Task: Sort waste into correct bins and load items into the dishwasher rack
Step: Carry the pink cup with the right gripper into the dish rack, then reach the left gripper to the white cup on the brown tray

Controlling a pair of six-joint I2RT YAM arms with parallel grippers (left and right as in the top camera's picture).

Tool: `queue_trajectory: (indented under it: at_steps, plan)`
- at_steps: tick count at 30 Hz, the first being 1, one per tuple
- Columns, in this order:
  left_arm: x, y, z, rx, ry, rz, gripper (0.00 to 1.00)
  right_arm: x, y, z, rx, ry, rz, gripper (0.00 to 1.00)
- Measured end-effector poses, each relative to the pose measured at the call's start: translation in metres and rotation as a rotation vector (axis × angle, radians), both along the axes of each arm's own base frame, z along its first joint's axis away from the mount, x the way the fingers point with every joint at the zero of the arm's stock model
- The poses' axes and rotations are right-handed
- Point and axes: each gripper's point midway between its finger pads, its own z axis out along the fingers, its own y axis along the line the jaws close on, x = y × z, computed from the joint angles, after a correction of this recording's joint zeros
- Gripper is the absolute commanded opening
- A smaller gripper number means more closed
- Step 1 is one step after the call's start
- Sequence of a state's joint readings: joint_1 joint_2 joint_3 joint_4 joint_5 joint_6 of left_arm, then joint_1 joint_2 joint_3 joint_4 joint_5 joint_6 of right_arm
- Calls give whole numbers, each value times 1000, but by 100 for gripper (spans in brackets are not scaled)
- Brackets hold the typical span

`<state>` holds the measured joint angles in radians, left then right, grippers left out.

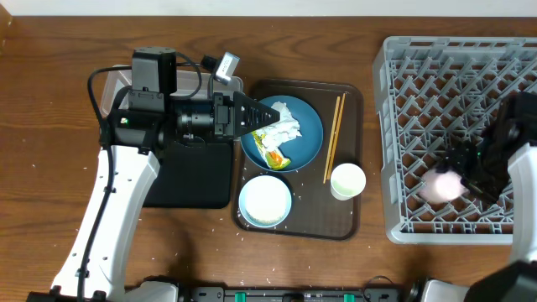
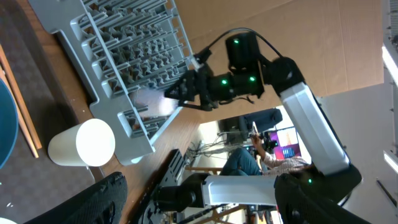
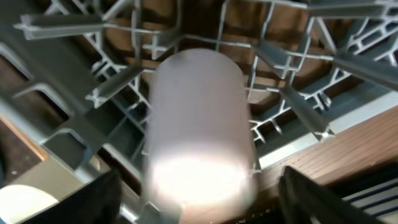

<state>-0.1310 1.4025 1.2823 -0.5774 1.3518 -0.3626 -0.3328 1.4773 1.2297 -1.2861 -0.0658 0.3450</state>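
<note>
My left gripper takes hold of the white cup by its rim next, leaving the cup's base free for my right gripper to rack it.
The blue plate (image 1: pixel 304 134) on the brown tray holds the crumpled white tissue (image 1: pixel 283 126) and the green-and-orange wrapper (image 1: pixel 275 157). My left gripper (image 1: pixel 254 117) hovers open and empty over the plate's left edge, next to the tissue; its fingers show wide apart in the left wrist view (image 2: pixel 199 205). The white bowl (image 1: pixel 265 201), white cup (image 1: pixel 347 181) and chopsticks (image 1: pixel 334 138) are on the tray. The pink cup (image 1: pixel 440 186) lies in the grey rack (image 1: pixel 419 59). My right gripper (image 3: pixel 199 199) is open around the pink cup (image 3: pixel 199 124), its fingers apart from it.
The black tray (image 1: pixel 195 180) lies left of the brown serving tray (image 1: pixel 357 218), under my left arm. The clear tub (image 1: pixel 113 84) sits behind it, partly hidden by the arm. A few rice grains (image 1: pixel 243 231) lie by the serving tray's front left corner.
</note>
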Motion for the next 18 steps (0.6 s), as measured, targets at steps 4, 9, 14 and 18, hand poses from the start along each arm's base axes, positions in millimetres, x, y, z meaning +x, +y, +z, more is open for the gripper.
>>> queue_trajectory:
  at_steps: [4, 9, 14, 18]
  plan:
    - [2, -5, -7, 40, -3, 17, 78, 0, 0, 3, 0, -5, -2, 88]
    - [-8, -33, -36, 203, -10, 22, 78, 15, 11, 29, 38, -158, 54, 89]
    - [-21, -61, -89, 530, -94, 56, 78, 33, 33, 79, 90, -424, 137, 90]
    - [-16, -85, -134, 747, -208, 65, 76, 34, 47, 105, 130, -541, 183, 91]
